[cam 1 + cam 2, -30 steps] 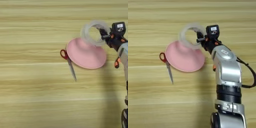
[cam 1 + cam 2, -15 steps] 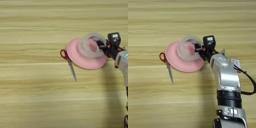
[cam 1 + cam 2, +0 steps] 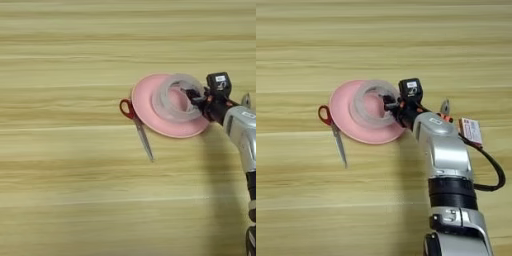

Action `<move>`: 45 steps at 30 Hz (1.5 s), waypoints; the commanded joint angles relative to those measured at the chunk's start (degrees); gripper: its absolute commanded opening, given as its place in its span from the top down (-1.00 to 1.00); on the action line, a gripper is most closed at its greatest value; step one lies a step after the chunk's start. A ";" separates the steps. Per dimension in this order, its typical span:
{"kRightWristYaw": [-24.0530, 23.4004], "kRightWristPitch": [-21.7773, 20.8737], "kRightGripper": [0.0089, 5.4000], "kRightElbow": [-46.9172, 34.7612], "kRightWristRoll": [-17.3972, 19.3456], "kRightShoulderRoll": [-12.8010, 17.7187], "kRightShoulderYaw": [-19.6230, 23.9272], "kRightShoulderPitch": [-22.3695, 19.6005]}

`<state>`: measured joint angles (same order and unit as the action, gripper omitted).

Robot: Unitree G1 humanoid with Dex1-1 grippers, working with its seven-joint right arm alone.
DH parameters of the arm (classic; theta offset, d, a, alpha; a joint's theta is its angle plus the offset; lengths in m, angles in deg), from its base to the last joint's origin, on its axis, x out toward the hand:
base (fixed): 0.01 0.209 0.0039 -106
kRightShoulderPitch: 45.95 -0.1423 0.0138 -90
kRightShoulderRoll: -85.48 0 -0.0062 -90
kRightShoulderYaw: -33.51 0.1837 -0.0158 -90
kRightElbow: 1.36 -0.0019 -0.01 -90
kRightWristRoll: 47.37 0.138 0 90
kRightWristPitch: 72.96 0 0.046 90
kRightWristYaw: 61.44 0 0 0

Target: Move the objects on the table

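The clear tape roll (image 3: 176,98) is low over the pink plate (image 3: 150,107) and would rest there if my right gripper opened, so it is time to release the roll now.
A clear tape roll (image 3: 176,98) (image 3: 370,104) lies over the round pink plate (image 3: 150,107) (image 3: 343,117), low on it; I cannot tell whether it rests fully. My right gripper (image 3: 192,96) (image 3: 389,103) is shut on the roll's right rim, reaching in from the right. Red-handled scissors (image 3: 135,125) (image 3: 333,129) lie on the table (image 3: 65,150) touching the plate's left edge, blades pointing down-right. The small pliers (image 3: 445,109) poke out behind my forearm, mostly hidden.
My silver forearm (image 3: 443,155) runs from the bottom edge up to the plate's right side. A small red-and-white item lies on the table at the arm's right, and a black cable (image 3: 496,172) hangs there.
The gripper has carried the tape roll down and a little left, from above the plate's far right rim to low over the plate's middle. Scissors and plate have stayed put.
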<state>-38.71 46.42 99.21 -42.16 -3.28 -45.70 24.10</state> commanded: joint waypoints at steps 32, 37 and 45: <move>-1.33 -8.42 -1.00 -12.69 1.71 -0.53 -2.61 -1.67; -1.73 -13.04 -1.00 -12.95 0.74 -2.61 -5.73 -1.94; -3.29 -22.02 -1.00 -9.31 5.17 -17.34 -10.90 -3.83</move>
<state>-40.65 28.71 90.91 -38.23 -18.46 -56.67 24.95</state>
